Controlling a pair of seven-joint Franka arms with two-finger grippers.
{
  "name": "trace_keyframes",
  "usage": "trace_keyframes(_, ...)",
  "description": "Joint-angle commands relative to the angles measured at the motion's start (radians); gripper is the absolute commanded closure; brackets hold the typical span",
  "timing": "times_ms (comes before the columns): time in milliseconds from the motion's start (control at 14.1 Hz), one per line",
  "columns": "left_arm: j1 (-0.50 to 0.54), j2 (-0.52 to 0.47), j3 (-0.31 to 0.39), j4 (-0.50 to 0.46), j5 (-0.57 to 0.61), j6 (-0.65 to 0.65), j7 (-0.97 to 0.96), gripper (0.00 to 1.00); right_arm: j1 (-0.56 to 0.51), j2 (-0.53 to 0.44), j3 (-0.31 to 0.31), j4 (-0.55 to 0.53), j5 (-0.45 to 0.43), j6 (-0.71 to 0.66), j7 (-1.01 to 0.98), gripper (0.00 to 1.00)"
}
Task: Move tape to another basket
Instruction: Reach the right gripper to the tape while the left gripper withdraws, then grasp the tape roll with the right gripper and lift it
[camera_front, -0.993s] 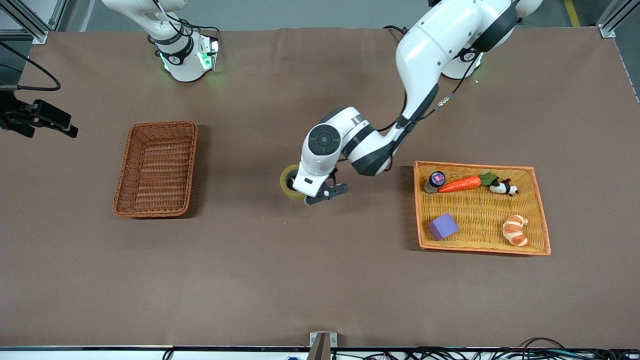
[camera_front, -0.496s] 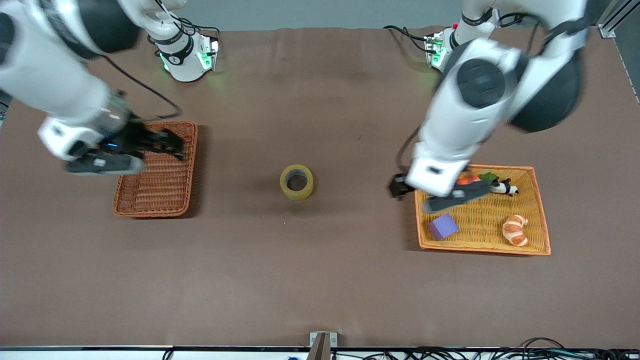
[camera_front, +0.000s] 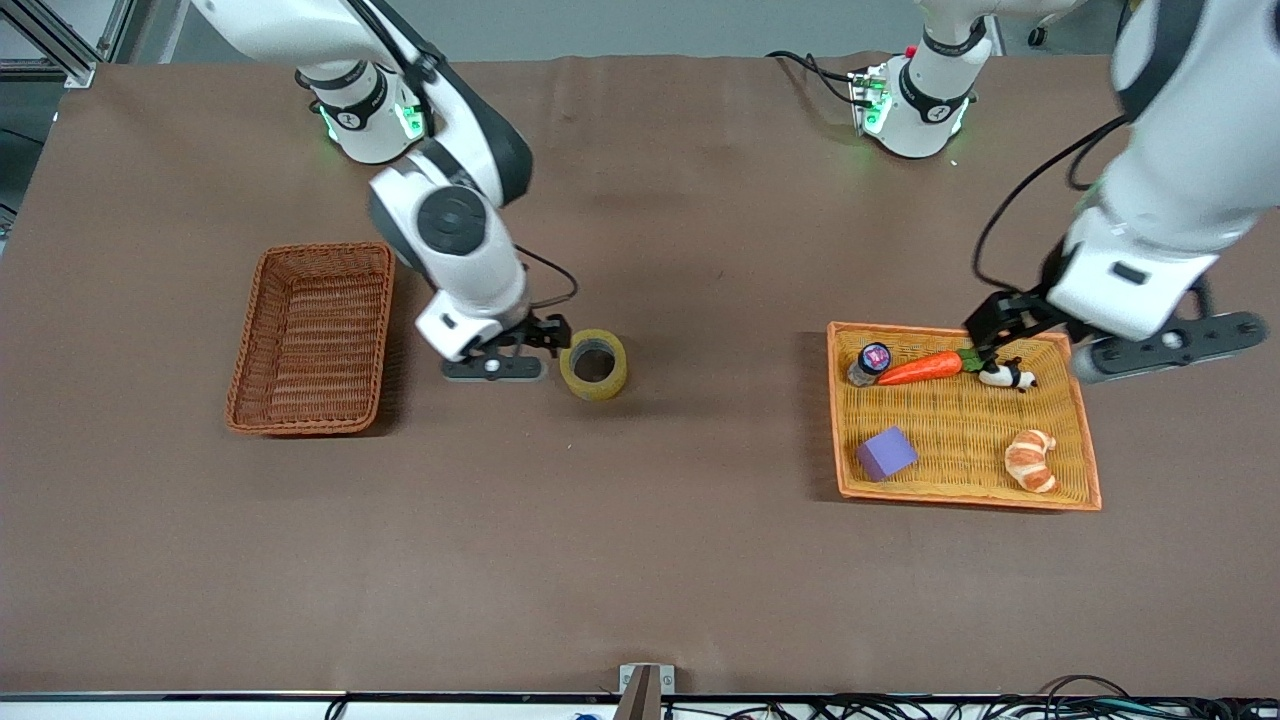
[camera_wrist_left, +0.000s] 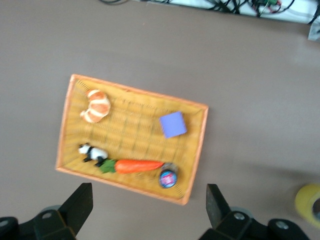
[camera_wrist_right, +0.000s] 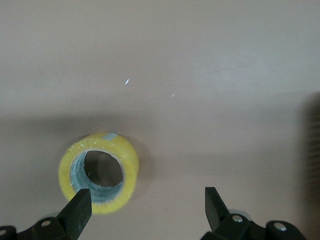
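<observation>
I will next grab the tape by its ring wall with my right gripper to move it, because the open core (camera_front: 594, 365) gives that wall two facing sides, while the outside is round.
The tape (camera_front: 594, 365), a yellowish roll with a grey core, lies flat on the brown table between the two baskets. My right gripper (camera_front: 535, 338) is open, low beside the tape on its side toward the reddish-brown wicker basket (camera_front: 310, 338), which is empty. In the right wrist view the tape (camera_wrist_right: 127, 165) sits by one fingertip (camera_wrist_right: 77, 210) of the open right gripper (camera_wrist_right: 145, 210), not between the jaws. My left gripper (camera_front: 1005, 325) is open and empty, high over the yellow tray's edge. In the left wrist view the left gripper (camera_wrist_left: 147, 207) is open and the tape (camera_wrist_left: 309, 202) shows at the edge.
The shallow yellow wicker tray (camera_front: 1085, 440) at the left arm's end holds a carrot (camera_front: 920, 368), a small round jar (camera_front: 872, 360), a panda figure (camera_front: 1005, 375), a purple block (camera_front: 886, 452) and a croissant (camera_front: 1030, 460).
The left gripper let go of the tape, lifted away and swung out over the yellow tray. The right arm swung in from over the brown basket to beside the tape. The tape stayed put.
</observation>
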Motion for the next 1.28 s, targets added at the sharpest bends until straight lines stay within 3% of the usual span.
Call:
trace_keyframes(0, 0.029, -0.112, 0.045, -0.105, -0.072, -0.02, 0.097, 0.0, 0.016, 0.099, 0.005, 0.012, -0.117, 0.064, 0.085, 0.0)
trace_keyframes(213, 0.02, -0.207, 0.129, -0.231, -0.124, -0.007, 0.224, 0.0, 0.045, 0.162, 0.004, 0.005, -0.144, 0.149, 0.085, 0.0)
trace_keyframes(426, -0.055, -0.278, 0.235, -0.31, -0.129, -0.007, 0.292, 0.0, 0.058, 0.187, 0.004, -0.015, -0.21, 0.163, 0.087, 0.0)
trace_keyframes(638, -0.046, -0.279, 0.235, -0.309, -0.128, -0.009, 0.301, 0.0, 0.052, 0.193, 0.004, -0.05, -0.26, 0.212, 0.087, 0.0)
trace_keyframes(780, -0.049, -0.275, 0.234, -0.306, -0.122, -0.007, 0.301, 0.0, 0.053, 0.207, 0.004, -0.049, -0.292, 0.212, 0.09, 0.06)
trace_keyframes(851, -0.054, -0.275, 0.232, -0.303, -0.119, -0.007, 0.298, 0.0, 0.055, 0.21, 0.002, -0.049, -0.309, 0.212, 0.097, 0.16)
trace_keyframes(993, -0.055, -0.275, 0.229, -0.298, -0.117, -0.012, 0.3, 0.0, 0.055, 0.21, 0.004, -0.044, -0.333, 0.209, 0.117, 0.62)
trace_keyframes(1135, -0.055, -0.276, 0.229, -0.295, -0.115, -0.017, 0.3, 0.0, 0.059, 0.21, 0.004, -0.041, -0.335, 0.206, 0.178, 0.91)
trace_keyframes(1206, -0.057, -0.279, 0.228, -0.295, -0.117, -0.02, 0.296, 0.0, 0.064, 0.21, 0.004, -0.038, -0.336, 0.198, 0.212, 1.0)
